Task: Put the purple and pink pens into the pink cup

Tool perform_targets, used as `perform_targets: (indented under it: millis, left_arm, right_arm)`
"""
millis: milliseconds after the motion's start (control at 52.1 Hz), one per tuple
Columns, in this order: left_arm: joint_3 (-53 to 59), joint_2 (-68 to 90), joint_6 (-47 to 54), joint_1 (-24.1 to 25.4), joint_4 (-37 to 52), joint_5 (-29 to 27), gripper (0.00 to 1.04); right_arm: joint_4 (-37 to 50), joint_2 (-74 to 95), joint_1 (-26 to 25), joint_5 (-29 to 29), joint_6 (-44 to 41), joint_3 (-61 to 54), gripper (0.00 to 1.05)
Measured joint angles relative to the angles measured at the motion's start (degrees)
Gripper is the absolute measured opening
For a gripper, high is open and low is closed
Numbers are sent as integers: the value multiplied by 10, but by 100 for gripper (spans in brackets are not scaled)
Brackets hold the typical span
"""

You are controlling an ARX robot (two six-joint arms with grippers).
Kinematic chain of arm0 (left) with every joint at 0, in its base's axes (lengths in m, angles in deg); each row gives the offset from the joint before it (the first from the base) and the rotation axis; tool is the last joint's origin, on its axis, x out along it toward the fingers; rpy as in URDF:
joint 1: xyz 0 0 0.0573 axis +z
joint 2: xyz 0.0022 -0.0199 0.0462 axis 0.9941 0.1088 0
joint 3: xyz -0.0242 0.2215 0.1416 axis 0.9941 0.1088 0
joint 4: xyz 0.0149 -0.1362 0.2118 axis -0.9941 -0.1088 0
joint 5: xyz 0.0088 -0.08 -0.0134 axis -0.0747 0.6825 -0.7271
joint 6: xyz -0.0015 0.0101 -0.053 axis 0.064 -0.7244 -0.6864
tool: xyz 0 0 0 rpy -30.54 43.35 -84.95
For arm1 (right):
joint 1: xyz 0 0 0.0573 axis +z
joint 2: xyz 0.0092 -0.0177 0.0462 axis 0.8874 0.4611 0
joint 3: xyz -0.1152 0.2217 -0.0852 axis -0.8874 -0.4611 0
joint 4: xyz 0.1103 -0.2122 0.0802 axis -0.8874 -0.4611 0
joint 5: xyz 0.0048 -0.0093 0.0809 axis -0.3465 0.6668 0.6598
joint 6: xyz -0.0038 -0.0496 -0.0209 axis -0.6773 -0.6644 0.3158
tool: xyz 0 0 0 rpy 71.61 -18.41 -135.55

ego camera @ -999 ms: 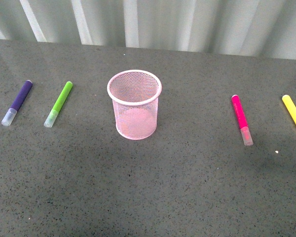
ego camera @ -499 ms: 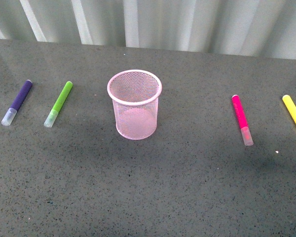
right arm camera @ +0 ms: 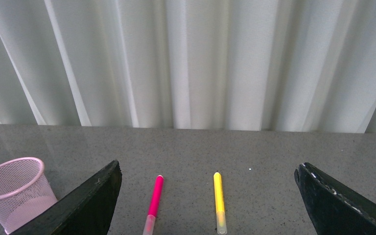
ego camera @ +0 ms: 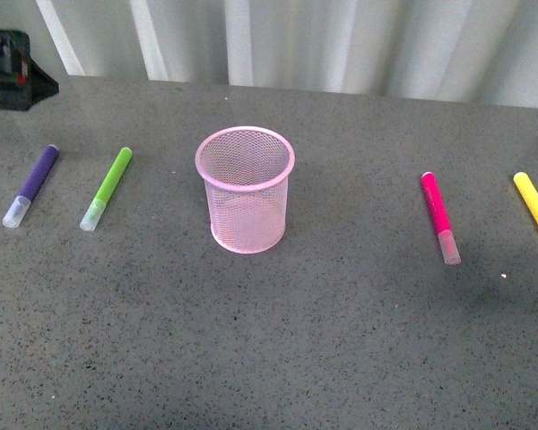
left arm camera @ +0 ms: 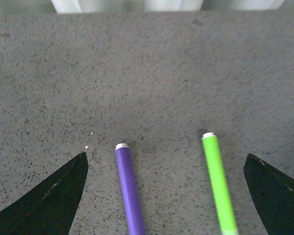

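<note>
The left gripper picks up the purple pen by its white-tipped body end next. That leaves the purple pen's clear cap point(ego camera: 16, 212) free to enter the pink cup.
The pink cup point(ego camera: 245, 188) stands upright and empty mid-table; it also shows in the right wrist view point(right arm camera: 14, 193). The purple pen point(ego camera: 33, 184) lies flat at the far left, clear cap toward me. The pink pen point(ego camera: 438, 215) lies flat at the right. My left gripper point(left arm camera: 165, 161) is open and empty above the table, with the purple pen point(left arm camera: 128, 188) and the lime green marker point(left arm camera: 219, 181) between its fingers. Its dark body point(ego camera: 13, 70) shows at the far left in the front view. My right gripper point(right arm camera: 208, 169) is open and empty, held back in front of the pink pen point(right arm camera: 154, 198) and the yellow marker, out of the front view.
The lime green marker point(ego camera: 108, 187) lies beside the purple pen, between it and the cup. A yellow marker point(ego camera: 536, 210) lies right of the pink pen, near the front picture's right edge. A white curtain point(ego camera: 341, 40) hangs behind the grey table point(ego camera: 269, 340).
The dark end of my left arm has come into the front view at the far left, beyond the purple pen. The pens and the cup have not moved.
</note>
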Motion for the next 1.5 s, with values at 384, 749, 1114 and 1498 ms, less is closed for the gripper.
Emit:
perform_targets:
  millis: [384, 749, 1114, 1498]
  left_arm:
    - [-105, 132, 55, -5, -44, -40, 98]
    - [-121, 169, 63, -5, -60, -47, 98]
    - [-140, 197, 70, -3, -69, -56, 98]
    - [-151, 200, 65, -3, -90, -51, 47]
  right_arm:
    - [0, 0, 0, 0, 0, 0, 98]
    - [0, 0, 0, 0, 0, 0, 98]
    - [0, 0, 0, 0, 0, 0, 98]
    - [0, 0, 0, 0, 0, 0, 98]
